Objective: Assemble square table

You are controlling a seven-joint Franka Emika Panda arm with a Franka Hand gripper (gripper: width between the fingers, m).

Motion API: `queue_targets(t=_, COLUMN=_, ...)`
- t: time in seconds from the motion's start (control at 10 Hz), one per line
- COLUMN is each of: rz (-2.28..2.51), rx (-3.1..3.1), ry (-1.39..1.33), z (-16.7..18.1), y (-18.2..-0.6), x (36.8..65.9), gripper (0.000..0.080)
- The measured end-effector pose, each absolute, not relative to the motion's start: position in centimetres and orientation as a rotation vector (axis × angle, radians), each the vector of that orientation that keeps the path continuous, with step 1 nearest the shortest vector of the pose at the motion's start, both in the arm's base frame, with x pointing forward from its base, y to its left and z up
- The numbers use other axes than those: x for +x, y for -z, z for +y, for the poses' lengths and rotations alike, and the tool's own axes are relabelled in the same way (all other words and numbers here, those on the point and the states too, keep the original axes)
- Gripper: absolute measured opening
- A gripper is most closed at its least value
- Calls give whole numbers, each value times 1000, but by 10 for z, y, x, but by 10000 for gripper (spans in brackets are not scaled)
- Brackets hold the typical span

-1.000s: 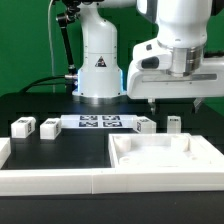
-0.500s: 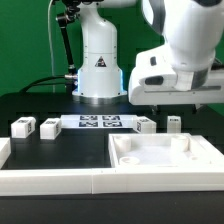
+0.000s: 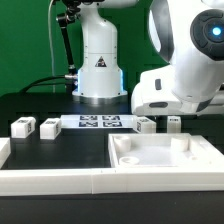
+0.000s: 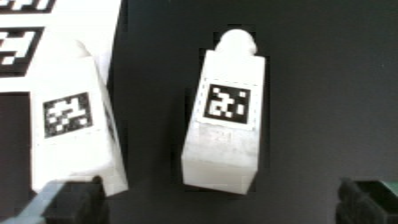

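My gripper's fingers are still high above the white tagged leg (image 4: 224,125), so closing now would miss the leg. My gripper lowers first, then closes on the leg.
The white square tabletop (image 3: 165,155) lies tray-side up at the exterior view's front right. Four short white tagged legs lie on the black table: two on the left (image 3: 22,126) (image 3: 49,128) and two on the right (image 3: 146,124) (image 3: 175,122). The arm's hand (image 3: 178,92) hangs over the two right legs, and its fingers do not show there. In the wrist view my gripper (image 4: 217,205) is open and empty above one leg (image 4: 228,110), which lies between the fingertips (image 4: 71,200). A second leg (image 4: 71,115) lies beside it.
The marker board (image 3: 100,122) lies between the leg pairs and shows in a corner of the wrist view (image 4: 18,40). A long white border wall (image 3: 55,180) runs along the front. The robot base (image 3: 98,60) stands at the back.
The arm has turned its hand nearly in place, so the exterior view now shows more of the arm's joint. No part has moved.
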State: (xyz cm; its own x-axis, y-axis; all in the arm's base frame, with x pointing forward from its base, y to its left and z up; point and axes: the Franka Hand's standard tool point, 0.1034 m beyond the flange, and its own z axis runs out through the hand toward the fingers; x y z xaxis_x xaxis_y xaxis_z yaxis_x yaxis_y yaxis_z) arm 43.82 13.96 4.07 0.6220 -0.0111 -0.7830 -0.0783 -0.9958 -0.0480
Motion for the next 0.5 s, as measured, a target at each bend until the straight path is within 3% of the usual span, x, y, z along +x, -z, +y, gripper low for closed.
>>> queue_targets(t=0.5, rz=72, rx=-2772, ry=-1321, z=145, y=-25, x=423, gripper=649)
